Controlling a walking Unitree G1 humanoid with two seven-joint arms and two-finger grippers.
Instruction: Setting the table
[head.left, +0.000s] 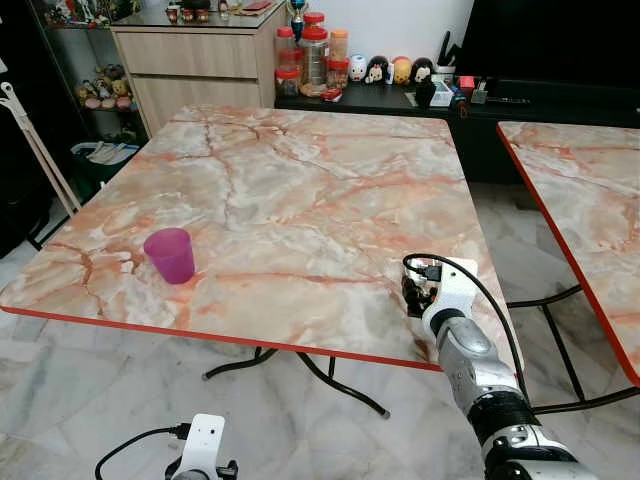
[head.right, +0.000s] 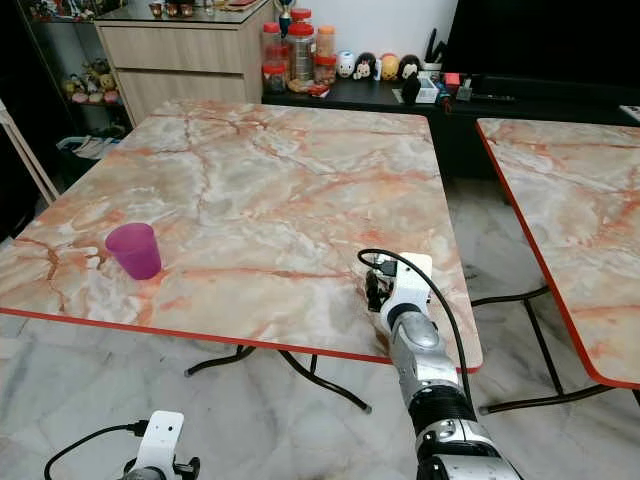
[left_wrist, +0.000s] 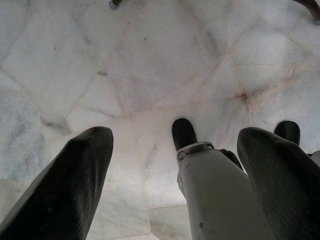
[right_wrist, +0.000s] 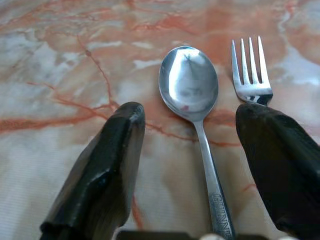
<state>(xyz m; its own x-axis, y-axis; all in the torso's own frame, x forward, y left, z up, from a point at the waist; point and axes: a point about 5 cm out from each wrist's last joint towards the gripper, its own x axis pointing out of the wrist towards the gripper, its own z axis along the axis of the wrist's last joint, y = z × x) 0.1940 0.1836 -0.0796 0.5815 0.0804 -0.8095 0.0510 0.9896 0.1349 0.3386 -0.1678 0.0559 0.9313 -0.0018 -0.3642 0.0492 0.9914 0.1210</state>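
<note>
My right gripper should next grab the spoon by its slim, straight handle (right_wrist: 208, 159) to set the table, since the wide bowl (right_wrist: 188, 83) curves round and slopes at its edges.
A steel spoon (right_wrist: 189, 82) lies flat on the marble table (head.left: 300, 180), bowl pointing away, between the fingers of my right gripper (right_wrist: 190, 107), which stands open just above it. A fork (right_wrist: 251, 75) lies beside the spoon, its handle hidden behind one finger (right_wrist: 280, 160). From the head, my right gripper (head.left: 412, 295) sits at the table's front right, near the red edge. A purple plastic cup (head.left: 170, 255) stands upright near the front left. My left gripper (left_wrist: 175, 135) hangs open below the table over the floor tiles.
A second marble table (head.left: 590, 190) stands to the right across a narrow gap. Black metal legs (head.left: 320, 375) cross under the near table. Behind are a wooden cabinet (head.left: 190, 60), jars (head.left: 312, 55) and a low black console (head.left: 400, 100) with figurines.
</note>
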